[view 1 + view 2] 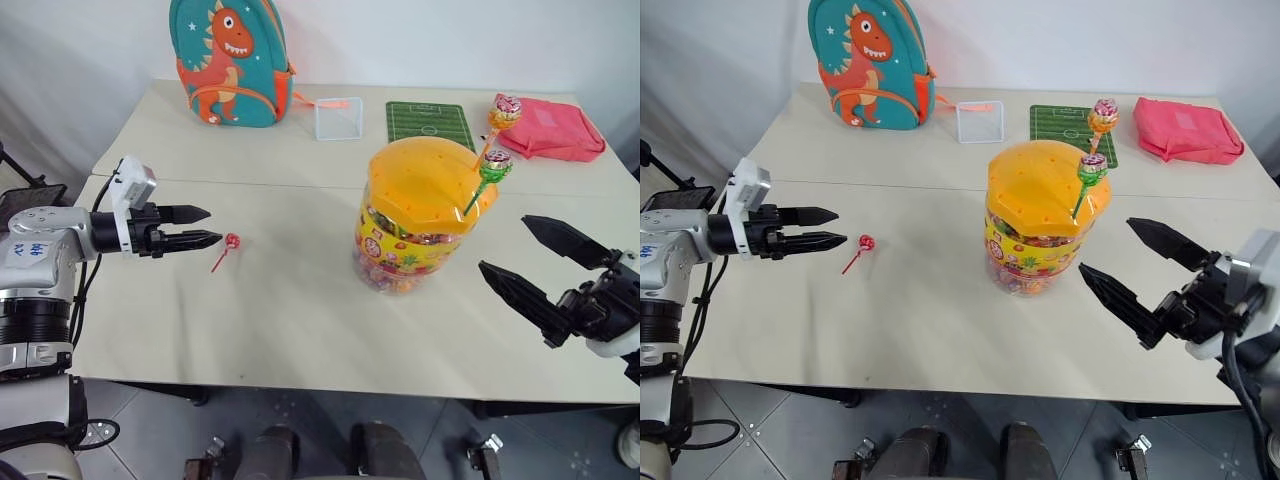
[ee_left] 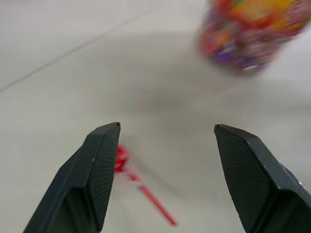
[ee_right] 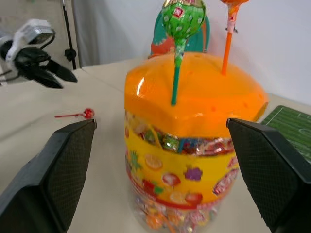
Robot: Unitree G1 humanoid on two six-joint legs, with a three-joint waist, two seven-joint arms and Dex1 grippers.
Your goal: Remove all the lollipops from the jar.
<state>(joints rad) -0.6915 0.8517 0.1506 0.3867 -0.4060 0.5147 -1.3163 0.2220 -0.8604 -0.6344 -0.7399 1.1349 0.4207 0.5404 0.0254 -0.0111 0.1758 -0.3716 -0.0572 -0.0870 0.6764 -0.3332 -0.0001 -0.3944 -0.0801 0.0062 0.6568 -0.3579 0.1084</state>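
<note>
My right gripper has both fingers short of the green stick on the orange lid [image 1: 425, 185] [image 3: 206, 92]. It needs to move about 5 cm toward the jar and about 2 cm up before it closes on the green stick.
The jar [image 1: 412, 240] stands on the table right of centre, full of colourful sweets, under a domed orange lid [image 1: 425, 185]. Two lollipops stick up from the lid's right side, one on a green stick [image 1: 496, 165] and one on an orange stick [image 1: 505, 111]. A third lollipop [image 1: 230, 242], on a red stick, lies flat on the table to the jar's left. My left gripper [image 1: 213, 226] hovers open just left of the red-stick lollipop [image 2: 122, 158], holding nothing. My right gripper [image 1: 504, 244] is open wide, right of the jar [image 3: 189, 160] and facing it, apart from it.
Along the table's far side are a teal dinosaur backpack [image 1: 232, 62], a small clear square box [image 1: 339, 118], a green football-pitch mat [image 1: 430, 122] and a pink pouch [image 1: 548, 128]. The table's front edge [image 1: 330, 392] runs in front of both grippers.
</note>
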